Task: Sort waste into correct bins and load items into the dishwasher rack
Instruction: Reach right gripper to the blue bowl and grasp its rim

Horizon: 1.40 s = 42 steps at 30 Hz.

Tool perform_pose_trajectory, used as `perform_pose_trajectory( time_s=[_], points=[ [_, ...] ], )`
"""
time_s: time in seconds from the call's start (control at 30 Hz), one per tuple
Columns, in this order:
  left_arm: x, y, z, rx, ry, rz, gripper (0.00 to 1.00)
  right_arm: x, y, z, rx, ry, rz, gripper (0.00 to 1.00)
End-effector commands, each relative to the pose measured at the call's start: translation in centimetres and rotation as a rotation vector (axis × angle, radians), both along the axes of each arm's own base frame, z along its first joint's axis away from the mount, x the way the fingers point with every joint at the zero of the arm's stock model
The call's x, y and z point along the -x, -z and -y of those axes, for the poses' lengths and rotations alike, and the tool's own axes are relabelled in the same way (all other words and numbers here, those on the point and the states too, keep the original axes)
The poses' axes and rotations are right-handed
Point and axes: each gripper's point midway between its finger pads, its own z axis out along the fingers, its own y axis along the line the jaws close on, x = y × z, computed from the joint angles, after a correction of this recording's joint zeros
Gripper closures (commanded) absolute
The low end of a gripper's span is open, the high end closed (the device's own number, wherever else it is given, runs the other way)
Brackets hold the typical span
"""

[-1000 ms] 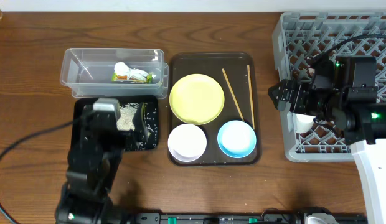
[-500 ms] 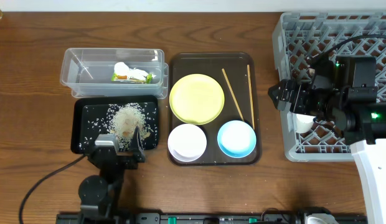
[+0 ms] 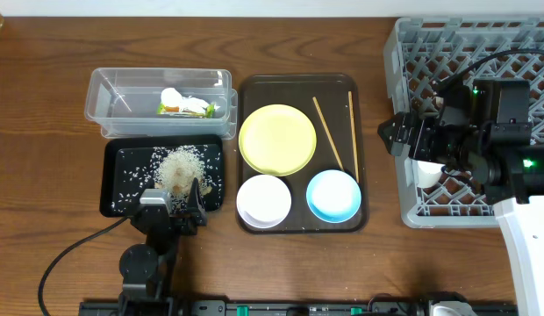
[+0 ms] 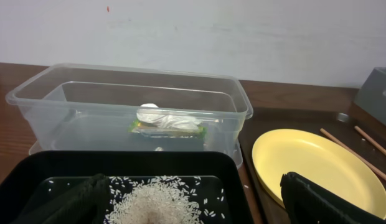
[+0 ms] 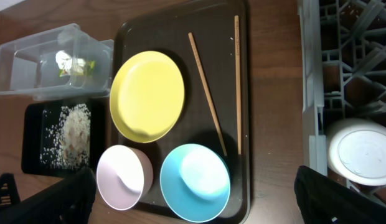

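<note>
I will load the blue bowl into the rack (image 3: 447, 53), so my right gripper will grab its rack-facing rim, leaving its body free to tilt.
The green-and-orange wrapper (image 3: 195, 107) and white scrap (image 3: 171, 96) lie in the clear tub (image 3: 123, 92). The rice heap (image 3: 177, 167) lies on the black tray (image 3: 123, 171). The yellow-green plate (image 3: 278, 139), white bowl (image 3: 264, 199), blue bowl (image 3: 333, 195) and two chopsticks (image 3: 327, 132) sit on the brown serving tray. The white cup (image 5: 364, 152) stands in the grey rack (image 3: 447, 53). My left gripper (image 3: 171, 215) is open and empty at the black tray's front edge. My right gripper (image 3: 386, 136) is open and empty, high beside the rack's left wall.
The brown serving tray (image 3: 298, 83) lies between the bins and the rack. The left wrist view shows the tub (image 4: 127, 99), the rice (image 4: 162, 202) and the plate (image 4: 311, 165). Bare wooden table lies in front of the trays.
My left arm has drawn back from over the black tray to its front edge, and the rice heap shows uncovered. The right arm has not moved.
</note>
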Motion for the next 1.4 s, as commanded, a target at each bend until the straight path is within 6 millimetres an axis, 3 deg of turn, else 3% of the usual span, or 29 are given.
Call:
perform_pose_trajectory(
  time_s=[0.0,0.4,0.47,0.53,0.57,0.67,0.73,0.8,0.93,1.07,1.37],
  points=[
    [0.0,1.5,0.0,-0.01,0.003,-0.031,0.1,0.1,-0.1,-0.3,-0.006,-0.003,-0.003,0.01],
    [0.0,1.5,0.0,-0.01,0.003,-0.031,0.1,-0.1,-0.1,-0.1,0.004,0.005,0.003,0.01],
    [0.0,1.5,0.0,-0.01,0.003,-0.031,0.1,-1.5,-1.2,-0.2,-0.022,0.031,0.064,0.01],
    [0.0,1.5,0.0,-0.01,0.003,-0.031,0.1,-1.7,-1.4,-0.4,-0.051,0.055,0.061,0.11],
    [0.0,1.5,0.0,-0.01,0.003,-0.031,0.1,-1.5,-1.1,-0.7,-0.058,0.058,0.044,0.1],
    [0.0,1.5,0.0,-0.01,0.003,-0.031,0.1,0.0,1.5,-2.3,-0.036,0.008,-0.036,0.15],
    [0.0,1.5,0.0,-0.01,0.003,-0.031,0.1,1.5,4.7,-3.2,0.015,-0.024,-0.109,0.19],
    [0.0,1.5,0.0,-0.01,0.003,-0.031,0.1,3.0,8.2,-3.4,0.088,-0.037,-0.176,0.23],
    [0.0,1.5,0.0,-0.01,0.003,-0.031,0.1,4.8,13.4,-3.1,0.154,-0.015,-0.247,0.41],
    [0.0,1.5,0.0,-0.01,0.003,-0.031,0.1,4.8,15.9,-3.1,0.153,-0.014,-0.231,0.53],
    [0.0,1.5,0.0,-0.01,0.003,-0.031,0.1,5.3,19.8,-4.9,0.164,-0.065,-0.265,0.6]
  ],
)
